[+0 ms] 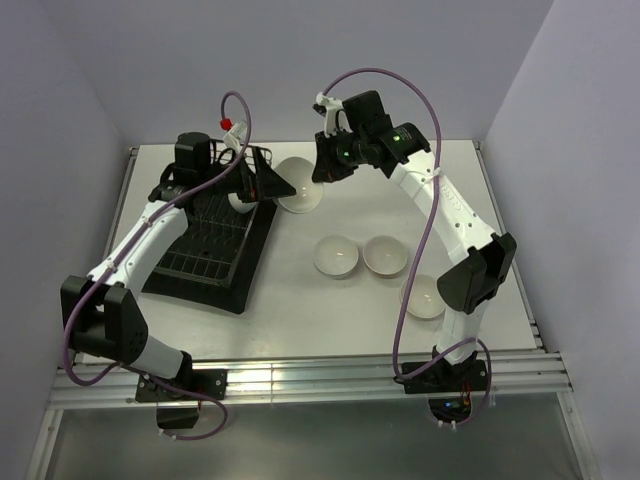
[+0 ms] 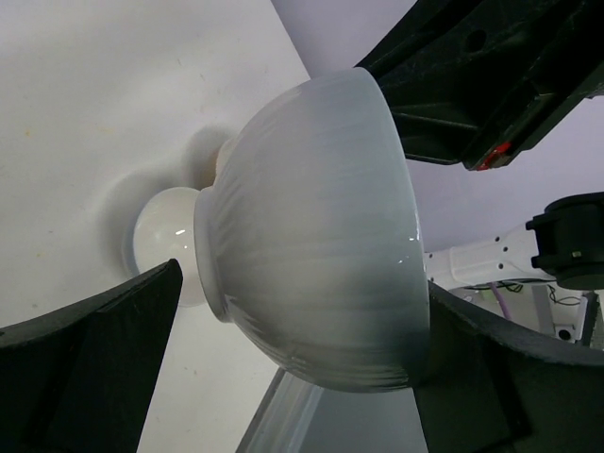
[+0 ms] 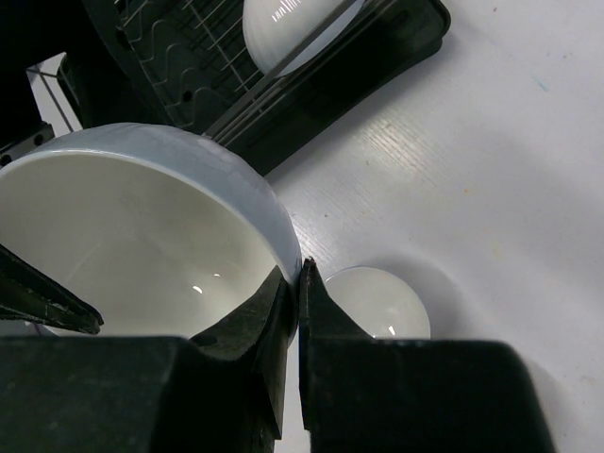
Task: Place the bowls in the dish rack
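The bowl is sideways between the fingers of my left gripper, with its rim at one finger and its bottom facing the other. My left gripper needs to close now. Closing now would catch the bowl.
My right gripper [image 3: 300,274] is shut on the rim of a white bowl [image 3: 142,245] and holds it in the air beside the far right corner of the dish rack [image 1: 215,240]. That bowl [image 2: 321,236] lies on its side between the wide-open fingers of my left gripper [image 2: 304,283]. The left finger [image 2: 85,359] stands clear of the bowl's foot, while the other finger sits at its rim. A second bowl [image 1: 243,203] stands in the rack [image 3: 189,66]. Three more bowls [image 1: 336,256] [image 1: 384,255] [image 1: 424,296] rest on the table.
The rack sits on a black tray [image 1: 245,285] at the table's left. My right arm [image 1: 450,215] arches over the bowls on the table. Walls close in the back and both sides.
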`<state>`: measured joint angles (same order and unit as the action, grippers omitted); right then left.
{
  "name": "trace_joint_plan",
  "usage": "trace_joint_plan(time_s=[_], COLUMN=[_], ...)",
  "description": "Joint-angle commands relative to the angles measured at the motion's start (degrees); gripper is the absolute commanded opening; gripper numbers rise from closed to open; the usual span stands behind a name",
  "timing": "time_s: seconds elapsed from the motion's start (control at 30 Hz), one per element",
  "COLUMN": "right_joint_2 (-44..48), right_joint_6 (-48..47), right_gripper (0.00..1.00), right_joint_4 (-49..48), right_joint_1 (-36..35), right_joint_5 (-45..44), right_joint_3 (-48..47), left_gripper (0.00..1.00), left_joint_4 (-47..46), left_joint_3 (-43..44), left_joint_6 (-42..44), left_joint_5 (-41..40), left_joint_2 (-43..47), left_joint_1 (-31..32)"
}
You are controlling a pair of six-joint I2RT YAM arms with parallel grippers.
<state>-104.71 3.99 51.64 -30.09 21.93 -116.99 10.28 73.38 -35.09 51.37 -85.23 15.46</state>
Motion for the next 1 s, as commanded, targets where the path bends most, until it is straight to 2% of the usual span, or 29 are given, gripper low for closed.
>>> trace_joint_plan(time_s=[0.0,0.13,0.2,0.33,0.37,0.43,0.47,0.53,0.57,0.67,0.7,0.73,0.77,0.83,0.97], right_joint_2=[3.81,3.54,3.37,3.19,3.19,3.02,2.93,2.75,2.49,2.31,2.31,2.23,2.31,2.49,3.01], right_joint_6=[1.28,1.37,1.46,1.46,1.46,1.46,1.37,1.2,1.11,1.28,1.37,1.37,1.29,1.2,1.28], right_gripper=[0.0,0.0,0.0,0.0,0.0,0.0,0.0,0.0,0.0,0.14,0.29,0.39,0.53,0.65,0.78], right_joint_4=[-5.06,-4.97,-5.05,-4.79,-4.79,-4.62,-4.53,-4.18,-3.92,-3.74,-3.65,-3.65,-3.65,-3.56,-3.3], right_joint_1=[0.12,0.2,0.12,0.2,0.12,0.12,0.2,0.12,0.12,0.12,0.12,0.12,0.12,0.12,0.38], right_joint_5=[3.82,4.43,4.78,5.05,4.79,4.87,4.96,4.96,4.79,4.7,4.7,4.7,4.61,4.09,4.26], right_joint_3=[-3.16,-3.07,-2.98,-2.89,-2.89,-2.81,-2.89,-2.89,-3.07,-3.16,-3.24,-3.25,-3.25,-3.33,-3.25], left_gripper=[0.99,0.94,0.89,0.78,0.71,0.64,0.55,0.45,0.29,0.0,0.0,0.0,0.0,0.0,0.0], left_joint_4=[-5.27,-9.74,-13.26,-13.8,-13.8,-14.41,-14.76,-15.47,-15.47,-13.72,-13.19,-13.01,-13.18,-12.31,-8.37], left_joint_3=[-0.87,-2.72,-4.12,-4.65,-4.74,-5.0,-5.27,-5.45,-5.53,-5.01,-4.83,-4.83,-4.66,-3.78,-2.03], left_joint_6=[-3.66,-6.82,-9.02,-9.47,-9.47,-9.91,-10.26,-10.61,-10.7,-9.39,-9.03,-8.86,-9.03,-8.59,-5.97], left_joint_5=[3.73,5.93,6.46,6.02,5.93,5.75,5.75,5.76,5.75,4.62,4.09,3.74,3.21,1.89,1.1], left_joint_2=[0.94,2.08,2.52,3.14,3.23,3.49,3.67,3.76,3.76,3.84,3.93,4.19,4.37,4.46,3.76], left_joint_1=[0.09,0.01,0.09,0.09,0.09,0.09,0.09,0.09,0.01,-0.08,-0.08,-0.26,-0.52,-1.66,-4.82])
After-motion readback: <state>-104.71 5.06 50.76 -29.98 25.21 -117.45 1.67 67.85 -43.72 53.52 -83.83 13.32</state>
